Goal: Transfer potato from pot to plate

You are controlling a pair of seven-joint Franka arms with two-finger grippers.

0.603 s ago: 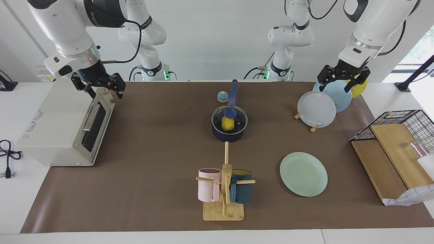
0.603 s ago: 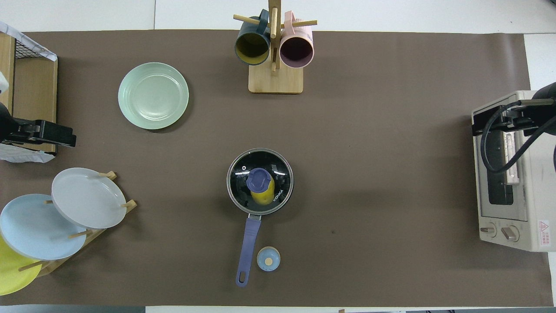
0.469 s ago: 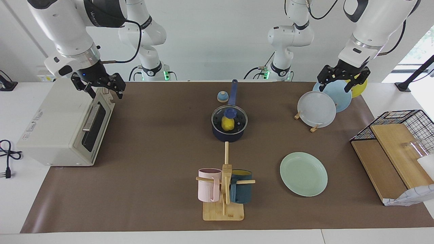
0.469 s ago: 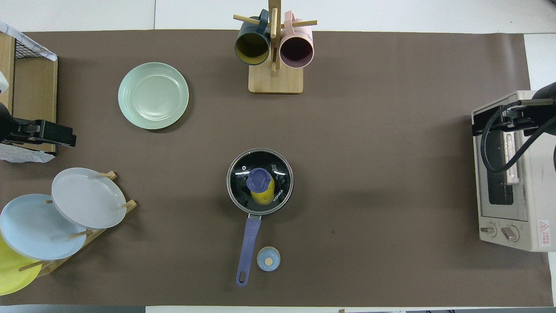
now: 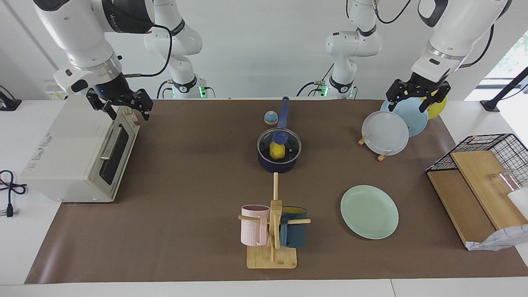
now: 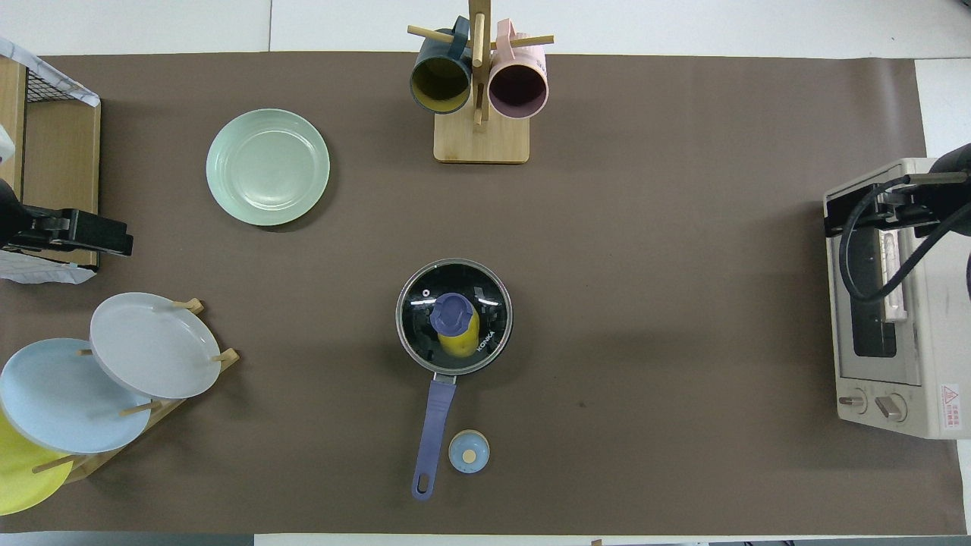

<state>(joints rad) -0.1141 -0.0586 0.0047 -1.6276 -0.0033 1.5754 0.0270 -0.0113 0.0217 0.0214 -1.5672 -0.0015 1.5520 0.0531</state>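
The glass lid (image 6: 421,329) spans the pot and is wider than my fingers open, so my right gripper picks it up by its narrow blue knob (image 6: 452,314) next.
The navy pot (image 5: 279,166) stands mid-table with its long handle (image 6: 432,432) pointing toward the robots. A glass lid with a blue knob (image 5: 279,136) covers it. The yellow potato (image 5: 276,152) shows through the lid inside the pot, also in the overhead view (image 6: 457,343). The mint-green plate (image 5: 369,211) lies flat and bare, farther from the robots than the pot, toward the left arm's end (image 6: 268,167). My left gripper (image 5: 413,102) is open and empty over the plate rack. My right gripper (image 5: 122,108) is open and empty over the toaster oven.
A toaster oven (image 5: 74,152) stands at the right arm's end. A mug tree (image 5: 272,231) holds a pink and a teal mug. A rack holds a grey-white plate (image 5: 385,133), a light blue and a yellow plate. A small blue knob-like piece (image 5: 270,118) lies beside the pot handle. A wire basket (image 5: 491,144) holds wooden boards.
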